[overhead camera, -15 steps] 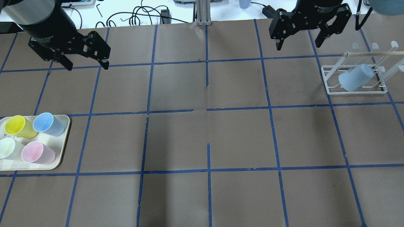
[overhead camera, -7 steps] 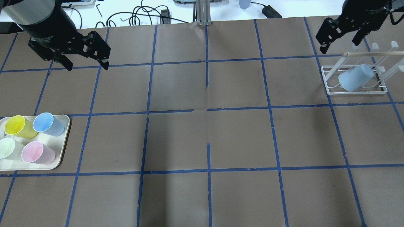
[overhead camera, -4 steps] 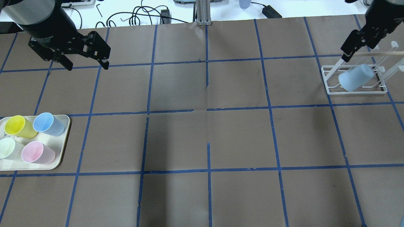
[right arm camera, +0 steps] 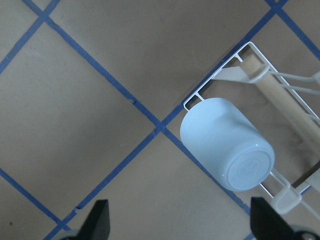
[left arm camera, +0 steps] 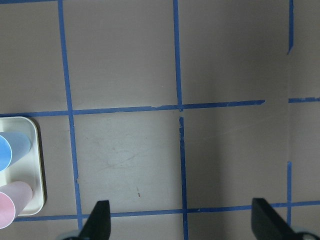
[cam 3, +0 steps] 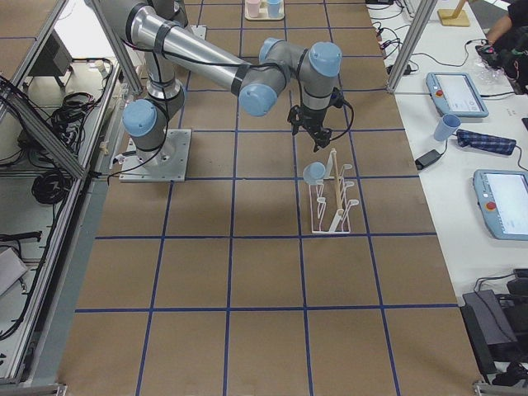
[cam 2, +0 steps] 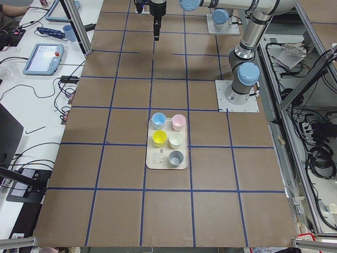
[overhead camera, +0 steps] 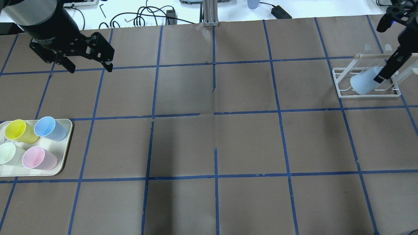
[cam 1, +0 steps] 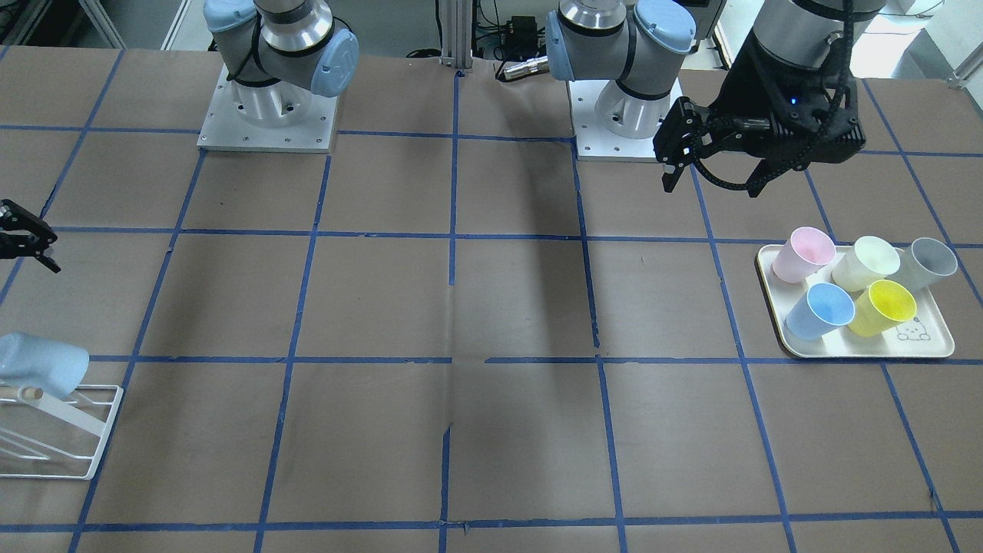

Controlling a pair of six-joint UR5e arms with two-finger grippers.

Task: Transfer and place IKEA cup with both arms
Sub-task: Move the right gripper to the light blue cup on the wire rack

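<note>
Next, the right gripper grabs the IKEA cup by its base end, which leaves the IKEA cup's rim end free for the handover.
The pale icy-blue IKEA cup lies tilted, bottom up, on a white wire rack at the table's far right. The right wrist view shows the cup from above, with its base towards the camera. My right gripper is open and empty above the cup and apart from it. One of its fingers crosses the rack in the overhead view. My left gripper is open and empty above the table's back left, away from the cup.
A cream tray at the left edge holds yellow, periwinkle-blue, green and pink cups, plus a grey cup. A wooden dowel runs across the rack's top. Cables lie beyond the table's back edge.
My right gripper has moved right and turned, from the back of the table to above the cup on the rack. The left gripper and the cups have not moved.
</note>
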